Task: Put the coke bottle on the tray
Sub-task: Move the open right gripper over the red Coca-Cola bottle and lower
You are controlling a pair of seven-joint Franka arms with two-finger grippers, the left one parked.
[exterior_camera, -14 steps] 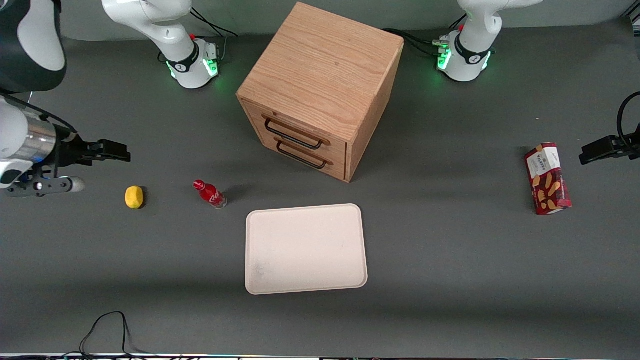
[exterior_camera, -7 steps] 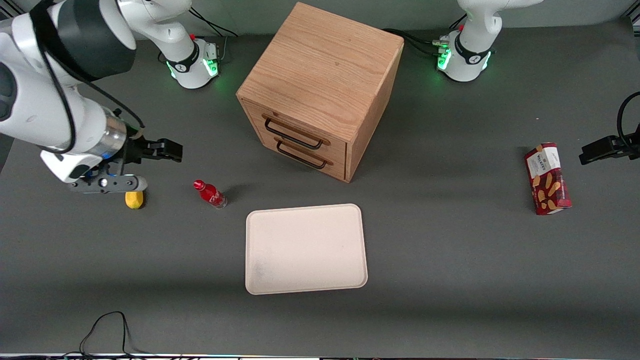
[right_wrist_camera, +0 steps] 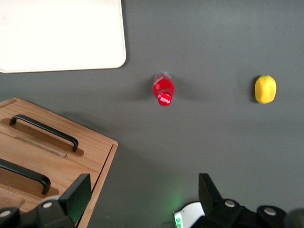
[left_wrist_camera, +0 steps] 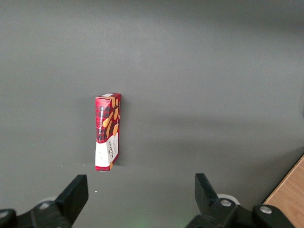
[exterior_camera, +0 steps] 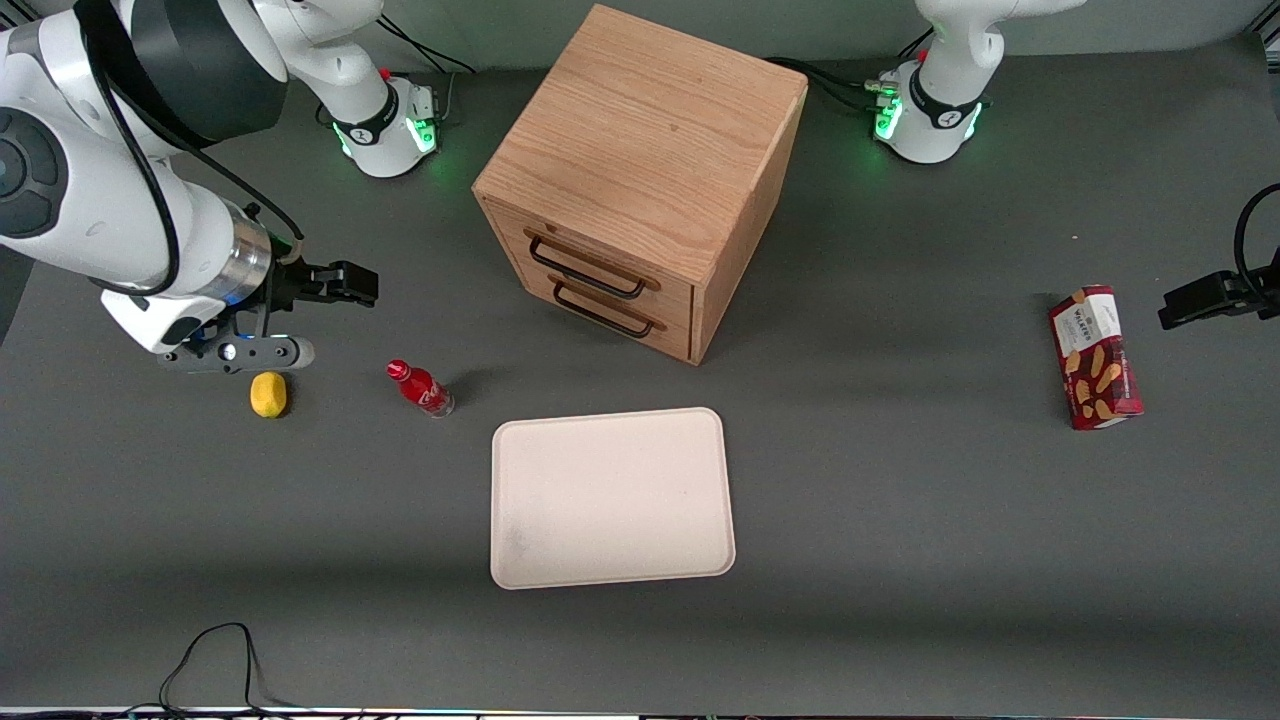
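I will grab the coke bottle by its red cap (exterior_camera: 397,370) with my right gripper next, to put it on the tray (exterior_camera: 612,497).
The coke bottle (exterior_camera: 420,388), small and red with a red cap, stands on the grey table beside the cream-white tray (exterior_camera: 612,497), toward the working arm's end. My right gripper (exterior_camera: 345,283) hangs open and empty above the table. It is farther from the front camera than the bottle and apart from it. In the right wrist view the bottle (right_wrist_camera: 164,89) shows from above, well clear of the gripper (right_wrist_camera: 145,194). A corner of the tray (right_wrist_camera: 61,33) shows there too, with nothing on it.
A yellow lemon (exterior_camera: 268,393) lies beside the bottle toward the working arm's end, also in the right wrist view (right_wrist_camera: 265,89). A wooden two-drawer cabinet (exterior_camera: 640,180) stands mid-table. A red snack box (exterior_camera: 1095,357) lies toward the parked arm's end.
My right arm has swung in from the working arm's end of the table toward the bottle, passing over the lemon. The bottle and tray have not moved.
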